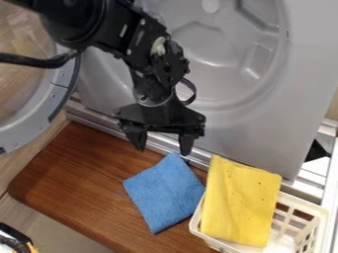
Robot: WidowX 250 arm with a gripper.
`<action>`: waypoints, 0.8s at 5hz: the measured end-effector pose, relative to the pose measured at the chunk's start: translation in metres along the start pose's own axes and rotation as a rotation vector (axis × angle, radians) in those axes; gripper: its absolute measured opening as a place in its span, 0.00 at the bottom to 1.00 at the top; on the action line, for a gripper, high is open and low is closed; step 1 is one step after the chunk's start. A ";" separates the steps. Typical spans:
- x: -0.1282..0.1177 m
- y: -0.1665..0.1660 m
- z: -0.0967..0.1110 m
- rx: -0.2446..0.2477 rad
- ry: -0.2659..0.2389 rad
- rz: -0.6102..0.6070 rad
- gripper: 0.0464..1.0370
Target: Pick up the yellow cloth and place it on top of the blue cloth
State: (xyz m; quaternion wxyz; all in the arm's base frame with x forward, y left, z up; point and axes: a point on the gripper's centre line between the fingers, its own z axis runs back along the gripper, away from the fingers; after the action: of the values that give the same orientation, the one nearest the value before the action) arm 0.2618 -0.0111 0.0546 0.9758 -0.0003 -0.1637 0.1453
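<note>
The robot's gripper needs to lay the yellow cloth over the blue cloth [165,192], so next it needs to grab the yellow cloth by its upper edge.
My gripper [162,143] hangs at upper centre, above the back edge of the wooden board, with its two fingers spread apart and nothing between them. The blue cloth [165,192] lies flat on the board, below and slightly in front of the gripper. To the right, the yellow cloth [241,202] is draped over the left part of a white basket, its upper end reaching past the basket's back rim. The two cloths lie close together without overlapping.
The white basket [319,215] stands at the lower right. Behind the brown wooden board [72,173] rises a grey panel [264,123] with a metal rail at its foot. A round door [39,118] is at the left, and a dark object sits at the lower left corner.
</note>
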 end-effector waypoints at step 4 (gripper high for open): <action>0.005 -0.040 -0.023 -0.112 0.009 -0.110 0.96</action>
State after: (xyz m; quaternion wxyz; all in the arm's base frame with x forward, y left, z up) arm 0.2850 -0.0468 0.0361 0.9814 -0.0468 -0.1669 0.0822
